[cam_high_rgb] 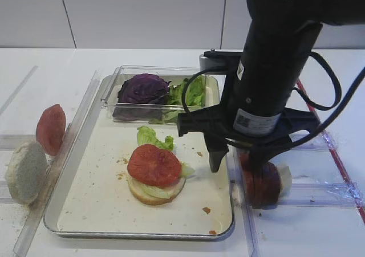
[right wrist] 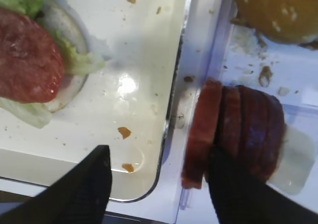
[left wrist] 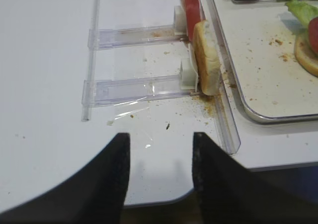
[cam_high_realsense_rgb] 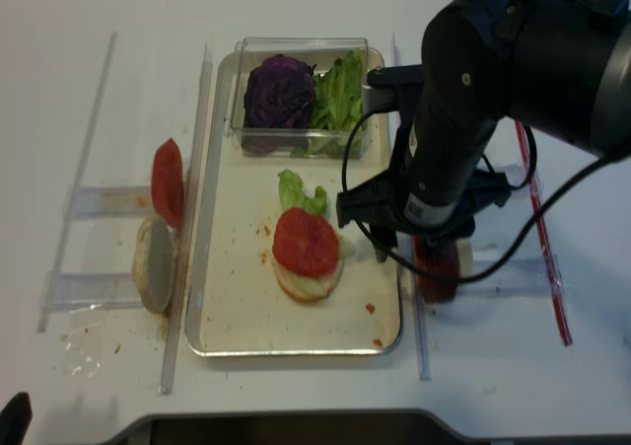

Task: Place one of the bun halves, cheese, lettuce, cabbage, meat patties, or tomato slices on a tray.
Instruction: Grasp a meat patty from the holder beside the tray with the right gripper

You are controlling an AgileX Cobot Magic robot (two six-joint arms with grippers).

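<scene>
I should next use my right gripper to grab the frontmost meat patty by its exposed end, across its flat sides, because the other patties press close behind it.
On the cream tray (cam_high_rgb: pixel 102 205) sits a bottom bun topped with lettuce and a tomato slice (cam_high_rgb: pixel 154 166). A row of upright meat patties (cam_high_rgb: pixel 262 183) stands in the clear rack to the right of the tray. My right gripper (right wrist: pixel 159 184) is open and straddles the frontmost meat patty (right wrist: pixel 201 134). One finger hangs over the tray corner, and the other is pushed in behind that patty. My left gripper (left wrist: pixel 160 154) is open over bare table, near a bun half (left wrist: pixel 206 55) and a tomato slice (left wrist: pixel 192 8) in the left rack. No cheese is in view.
A clear box at the tray's far end holds purple cabbage (cam_high_rgb: pixel 142 89) and lettuce (cam_high_rgb: pixel 191 92). A lettuce leaf (cam_high_rgb: pixel 151 136) sticks out from under the tomato slice. A sesame bun half (right wrist: pixel 278 10) sits beyond the meat patties. Clear plastic rails (cam_high_rgb: pixel 57 171) flank the tray.
</scene>
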